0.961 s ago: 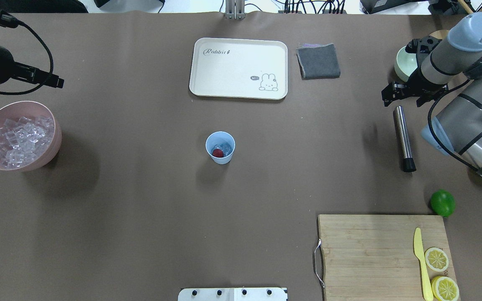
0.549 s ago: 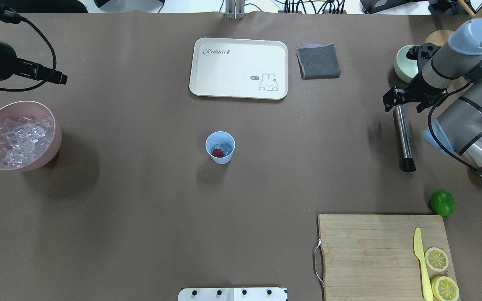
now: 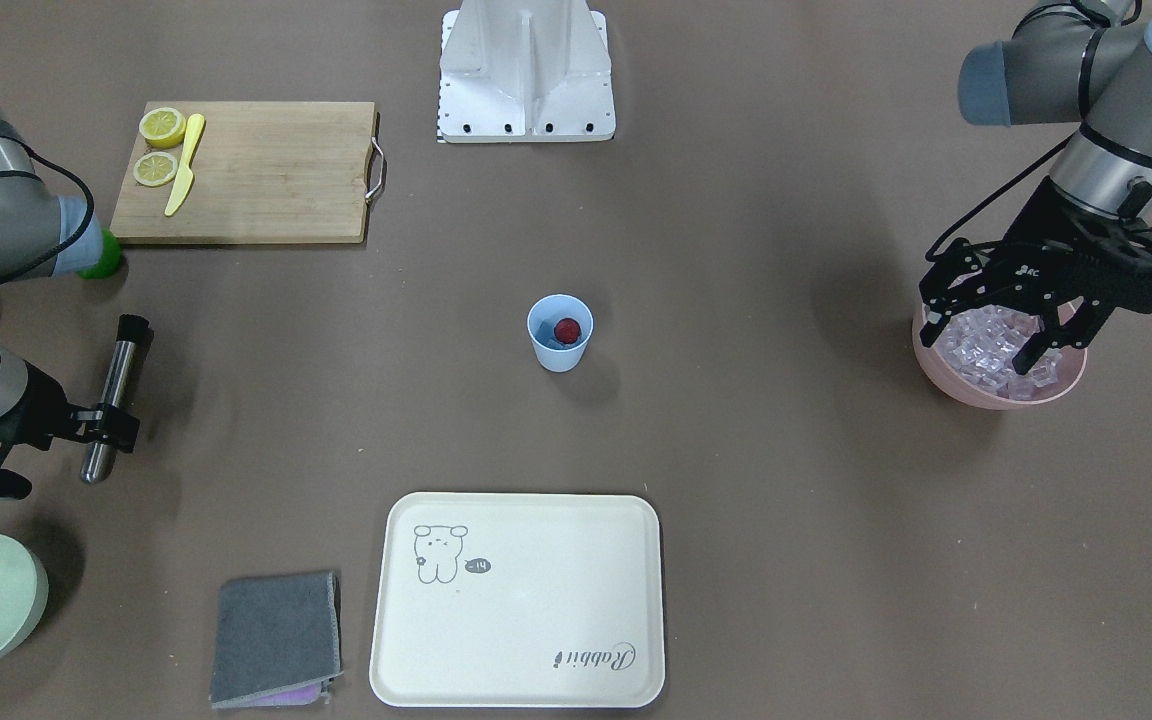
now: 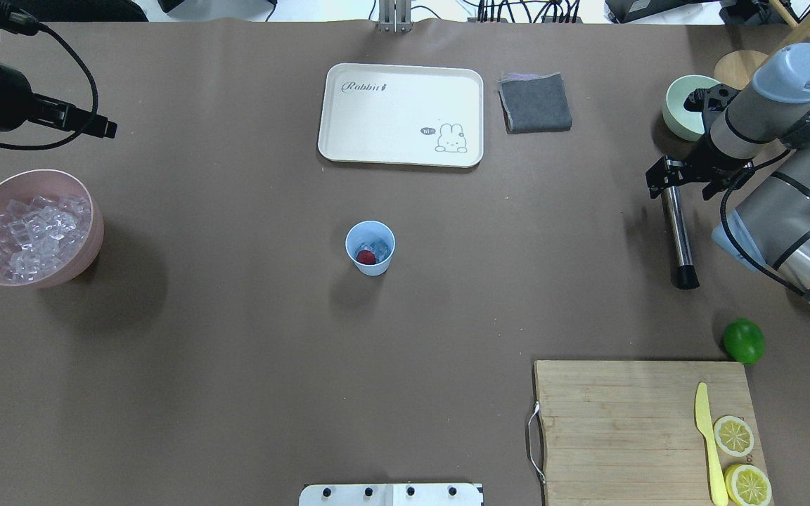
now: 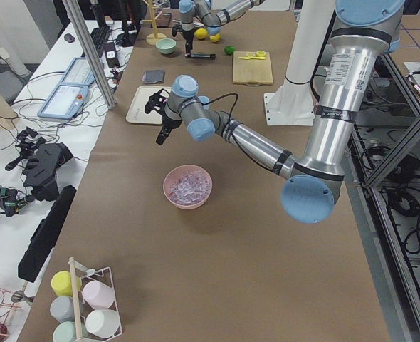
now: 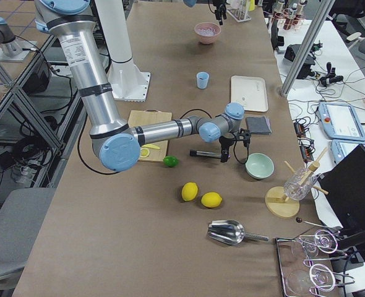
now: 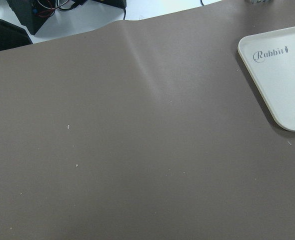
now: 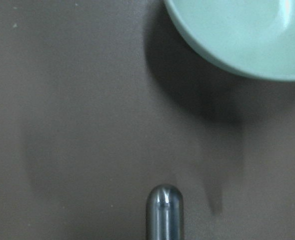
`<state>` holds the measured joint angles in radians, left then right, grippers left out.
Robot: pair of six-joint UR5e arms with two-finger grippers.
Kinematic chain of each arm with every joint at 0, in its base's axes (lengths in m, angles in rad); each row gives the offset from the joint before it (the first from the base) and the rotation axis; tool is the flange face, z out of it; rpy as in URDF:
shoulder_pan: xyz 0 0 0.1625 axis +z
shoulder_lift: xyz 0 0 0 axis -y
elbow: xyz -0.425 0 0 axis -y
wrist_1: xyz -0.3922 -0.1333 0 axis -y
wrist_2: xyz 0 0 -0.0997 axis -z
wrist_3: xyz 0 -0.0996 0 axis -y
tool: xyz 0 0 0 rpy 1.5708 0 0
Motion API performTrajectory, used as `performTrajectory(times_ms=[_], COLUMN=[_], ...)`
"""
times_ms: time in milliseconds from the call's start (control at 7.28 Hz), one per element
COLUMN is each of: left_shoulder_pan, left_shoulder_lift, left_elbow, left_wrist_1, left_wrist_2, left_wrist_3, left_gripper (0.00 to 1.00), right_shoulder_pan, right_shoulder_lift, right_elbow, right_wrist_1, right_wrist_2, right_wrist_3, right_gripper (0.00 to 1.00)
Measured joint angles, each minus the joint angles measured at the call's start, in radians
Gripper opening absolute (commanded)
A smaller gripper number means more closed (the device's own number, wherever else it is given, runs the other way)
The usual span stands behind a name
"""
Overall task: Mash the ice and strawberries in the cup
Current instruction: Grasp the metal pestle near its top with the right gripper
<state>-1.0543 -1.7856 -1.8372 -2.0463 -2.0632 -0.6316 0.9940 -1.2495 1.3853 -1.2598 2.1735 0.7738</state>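
I should next grab the muddler with my right gripper by its steel handle (image 3: 116, 390). Then it can mash the ice and strawberries in the cup (image 3: 560, 330).
The light-blue cup (image 4: 370, 247) stands at the table's middle, also in the front-facing view (image 3: 560, 332). It holds the red strawberry (image 4: 365, 257) and some ice (image 4: 378, 248). Several more ice cubes (image 4: 34, 233) fill the pink bowl (image 4: 88, 211) at the left. A steel muddler (image 4: 678, 232) with a black end lies at the right. My right gripper (image 4: 666, 179) is low over its steel far end, open, with a finger on either side. My left gripper (image 3: 991, 325) hangs open and empty, high near the pink bowl.
A cream tray (image 4: 400, 114) and a grey cloth (image 4: 535, 103) lie at the far side. A pale green bowl (image 4: 679, 105) stands just beyond my right gripper. A lime (image 4: 743, 341) and a cutting board (image 4: 623, 429) with a yellow knife and lemon halves are at the near right.
My right gripper has come down and toward the muddler's steel end, now astride it. My left gripper has drifted slightly right. The cup and muddler have not moved.
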Motion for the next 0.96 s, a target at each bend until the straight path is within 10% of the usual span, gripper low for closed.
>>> performTrajectory(times_ms=[137,549,961], left_shoulder_pan=[0.000,-0.001,-0.001], left_shoulder_lift=[0.000,-0.009,-0.016], left_elbow=[-0.001,0.002,0.000], left_wrist_1=[0.000,0.000,0.000], left_wrist_2=[0.000,0.000,0.000], left_wrist_3=[0.001,0.001,0.001], left_gripper=[0.98,0.98,0.98], right_shoulder_pan=[-0.008,-0.026,-0.022], right_shoulder_lift=[0.000,-0.002,-0.013], right_elbow=[-0.003,-0.005,-0.003], right_wrist_1=[0.000,0.001,0.001], right_wrist_2=[0.000,-0.001,0.003], right_wrist_3=[0.000,0.001,-0.042], right_gripper=[0.94,0.09,0.00])
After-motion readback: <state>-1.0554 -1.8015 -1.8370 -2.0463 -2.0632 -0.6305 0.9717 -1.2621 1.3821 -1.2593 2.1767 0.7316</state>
